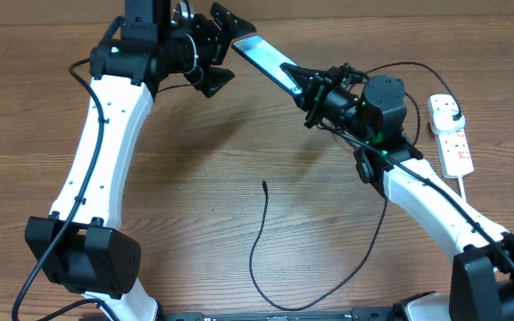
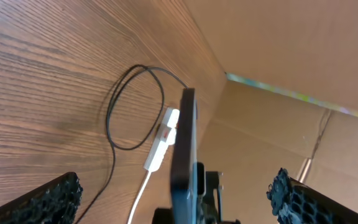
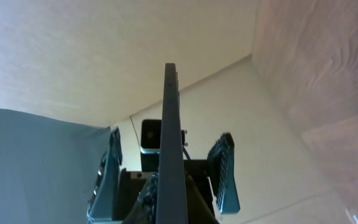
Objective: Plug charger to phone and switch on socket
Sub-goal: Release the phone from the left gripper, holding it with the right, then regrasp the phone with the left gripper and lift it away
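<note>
I should grab the phone by its far end (image 1: 248, 47) (image 2: 183, 163) with my left gripper next. The phone's end in my right gripper then stays free for plugging in the charger.
My right gripper (image 1: 309, 89) is shut on one end of the phone (image 1: 266, 58) and holds it tilted above the table. The light-blue screen faces up. My left gripper (image 1: 228, 52) is wide open around the phone's far end, not touching it. In the left wrist view the phone (image 2: 185, 143) is edge-on between the spread fingers (image 2: 179, 202). In the right wrist view the phone (image 3: 169, 137) rises edge-on from my jaws (image 3: 169, 208). The charger cable (image 1: 259, 241) lies loose on the table with its tip in the middle. The socket (image 1: 455, 143) lies at the far right with a white plug in it.
The charger cable loops near the front edge and runs up under the right arm towards the socket. The socket's thick white cord (image 1: 471, 192) trails towards the front right. Cardboard walls (image 2: 278, 43) stand behind the table.
</note>
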Robot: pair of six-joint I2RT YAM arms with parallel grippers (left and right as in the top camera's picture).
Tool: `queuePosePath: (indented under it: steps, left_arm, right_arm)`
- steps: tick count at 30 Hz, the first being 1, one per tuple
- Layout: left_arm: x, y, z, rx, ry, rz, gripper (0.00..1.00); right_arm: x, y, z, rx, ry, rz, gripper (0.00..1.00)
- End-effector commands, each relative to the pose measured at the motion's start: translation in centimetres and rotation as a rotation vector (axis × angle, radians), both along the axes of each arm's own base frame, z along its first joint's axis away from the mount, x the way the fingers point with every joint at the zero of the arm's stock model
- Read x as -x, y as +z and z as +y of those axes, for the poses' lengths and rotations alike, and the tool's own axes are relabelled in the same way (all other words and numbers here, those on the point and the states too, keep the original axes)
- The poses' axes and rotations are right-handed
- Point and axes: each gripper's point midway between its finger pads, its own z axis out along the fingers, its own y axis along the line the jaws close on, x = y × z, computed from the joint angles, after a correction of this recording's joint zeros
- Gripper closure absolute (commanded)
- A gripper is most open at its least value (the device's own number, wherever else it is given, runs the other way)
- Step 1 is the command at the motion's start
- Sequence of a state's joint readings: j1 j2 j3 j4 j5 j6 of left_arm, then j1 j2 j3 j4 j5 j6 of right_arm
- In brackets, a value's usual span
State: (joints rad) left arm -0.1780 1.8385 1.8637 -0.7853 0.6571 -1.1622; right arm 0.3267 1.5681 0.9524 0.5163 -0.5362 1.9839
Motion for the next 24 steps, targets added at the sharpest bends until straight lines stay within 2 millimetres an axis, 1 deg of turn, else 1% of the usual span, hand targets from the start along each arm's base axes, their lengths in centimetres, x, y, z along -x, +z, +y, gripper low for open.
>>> queuePosePath:
  steps: [1,6,12,14,15,16,17,18,19,20,21,23,24]
  left_arm:
    - [-0.5,0.4,0.3,-0.031,0.080,0.002,0.00]
    - [-0.5,0.1,0.0,-0.054,0.105,0.006,0.00]
    - [-0.5,0.1,0.0,-0.054,0.105,0.007,0.02]
    - [-0.5,0.1,0.0,-0.054,0.105,0.007,0.10]
    - [-0.5,0.1,0.0,-0.054,0.104,0.007,0.19]
    - [-0.5,0.1,0.0,-0.054,0.105,0.007,0.21]
    - [-0.5,0.1,0.0,-0.056,0.106,0.006,0.26]
    - [-0.5,0.0,0.0,-0.057,0.107,0.007,0.35]
    - [-0.5,0.0,0.0,-0.057,0.107,0.007,0.40]
    - [-0.5,0.0,0.0,-0.057,0.107,0.007,0.53]
    - [-0.5,0.0,0.0,-0.056,0.107,0.006,0.60]
    - [-0.5,0.0,0.0,-0.057,0.107,0.007,0.68]
    - [-0.5,0.0,0.0,-0.057,0.107,0.007,0.70]
  right_arm:
    - [0.9,2.1,1.5,-0.081,0.042,0.009,0.96]
    - [2.2,3.1,3.4,-0.112,0.094,-0.012,0.96]
    - [2.3,3.1,3.6,-0.112,0.098,-0.012,0.96]
    - [2.4,3.1,3.6,-0.112,0.098,-0.012,0.96]
    - [2.4,3.1,3.6,-0.112,0.098,-0.012,0.96]
    - [2.3,3.1,3.6,-0.112,0.098,-0.012,0.96]
    - [2.4,3.1,3.6,-0.112,0.098,-0.012,0.96]
    - [2.4,3.1,3.6,-0.112,0.098,-0.012,0.96]
    - [2.4,3.1,3.6,-0.112,0.098,-0.012,0.96]
    - [2.4,3.1,3.6,-0.112,0.100,-0.012,0.96]
    - [2.4,3.1,3.6,-0.112,0.103,-0.012,0.96]
    - [2.5,3.1,3.6,-0.111,0.106,-0.012,0.96]
    - [2.5,3.1,3.7,-0.111,0.106,-0.012,0.96]
